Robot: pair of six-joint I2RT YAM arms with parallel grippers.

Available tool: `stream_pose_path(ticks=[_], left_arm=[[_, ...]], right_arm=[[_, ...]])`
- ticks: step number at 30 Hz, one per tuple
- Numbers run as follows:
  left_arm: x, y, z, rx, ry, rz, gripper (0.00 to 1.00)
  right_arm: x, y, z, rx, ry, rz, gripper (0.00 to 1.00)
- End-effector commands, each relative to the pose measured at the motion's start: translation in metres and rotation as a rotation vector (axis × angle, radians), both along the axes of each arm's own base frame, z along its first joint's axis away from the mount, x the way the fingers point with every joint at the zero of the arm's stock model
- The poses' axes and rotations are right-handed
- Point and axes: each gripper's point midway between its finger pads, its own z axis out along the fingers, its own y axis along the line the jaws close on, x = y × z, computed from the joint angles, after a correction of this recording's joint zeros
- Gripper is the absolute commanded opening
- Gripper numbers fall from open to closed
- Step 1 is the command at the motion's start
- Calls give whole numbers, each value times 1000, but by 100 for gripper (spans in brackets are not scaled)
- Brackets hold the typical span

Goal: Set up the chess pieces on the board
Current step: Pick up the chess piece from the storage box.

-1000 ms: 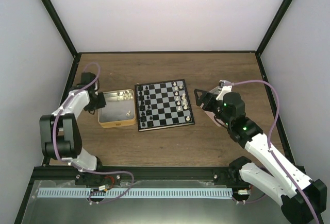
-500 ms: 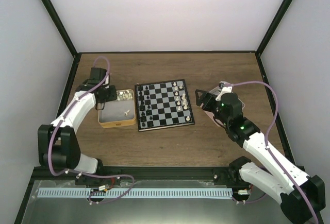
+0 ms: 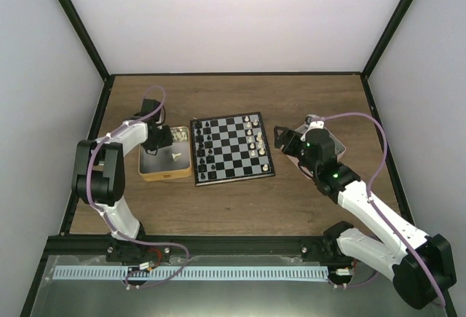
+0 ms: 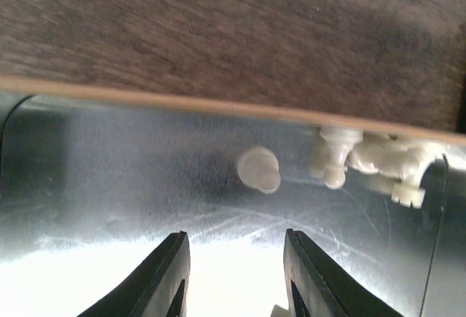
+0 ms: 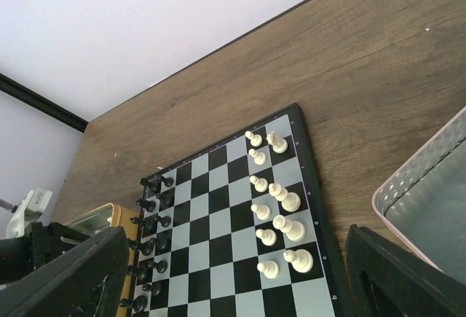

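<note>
The white pawn needs to be set up on the board next, so my left gripper needs to grab it by its rounded head (image 4: pixel 269 181) and leave its base free.
The board (image 3: pixel 231 148) lies at mid-table, black chess pieces (image 3: pixel 202 146) along its left side and white ones (image 3: pixel 255 138) along its right. In the right wrist view the black pieces (image 5: pixel 149 226) and white pieces (image 5: pixel 280 222) stand in rows on the board (image 5: pixel 218 244). My left gripper (image 3: pixel 162 141) is open and empty over the tan tray (image 3: pixel 149 172). In the left wrist view it (image 4: pixel 237 277) hovers just short of a standing white pawn (image 4: pixel 259 170), with a cluster of white pieces (image 4: pixel 371 160) at the right. My right gripper (image 3: pixel 280 140) is open and empty beside the board's right edge.
The tan tray's rim (image 4: pixel 145 98) runs across the left wrist view with bare wood beyond. One loose white piece (image 3: pixel 175 155) lies mid-tray. A pink tray (image 5: pixel 429 193) sits right of the board, mostly under my right arm. Black frame posts stand at the table's sides.
My left gripper has swung from the tray's left edge to over its back part. My right gripper has shifted slightly toward the board.
</note>
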Motion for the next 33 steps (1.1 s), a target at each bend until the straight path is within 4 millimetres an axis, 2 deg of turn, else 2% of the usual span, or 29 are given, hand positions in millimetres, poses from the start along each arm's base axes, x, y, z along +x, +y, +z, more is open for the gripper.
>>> stream_pose_path(ticks=[1, 5, 11, 16, 19, 25, 28, 30, 33], left_arm=[[25, 2, 6, 19, -69, 31, 38], [34, -1, 0, 4, -74, 29, 36], [47, 3, -5, 31, -74, 44, 24], [44, 6, -14, 51, -47, 50, 12], [40, 4, -11, 50, -46, 45, 4], [33, -6, 24, 88, -94, 16, 4], [27, -18, 53, 101, -140, -13, 4], [23, -32, 70, 99, -169, -41, 4], [17, -62, 92, 100, -223, -103, 4]], right_arm=[[4, -2, 9, 1, -41, -17, 83], [4, -2, 9, 0, -43, -15, 83], [3, -3, 10, 2, -45, -17, 83], [1, -5, 10, 0, -47, -22, 83], [1, -6, 12, 1, -51, -24, 84], [0, -5, 13, 5, -53, -22, 83], [0, -7, 14, 4, -57, -27, 84], [-1, -9, 15, 2, -62, -34, 84], [-2, -12, 18, -1, -72, -50, 83]])
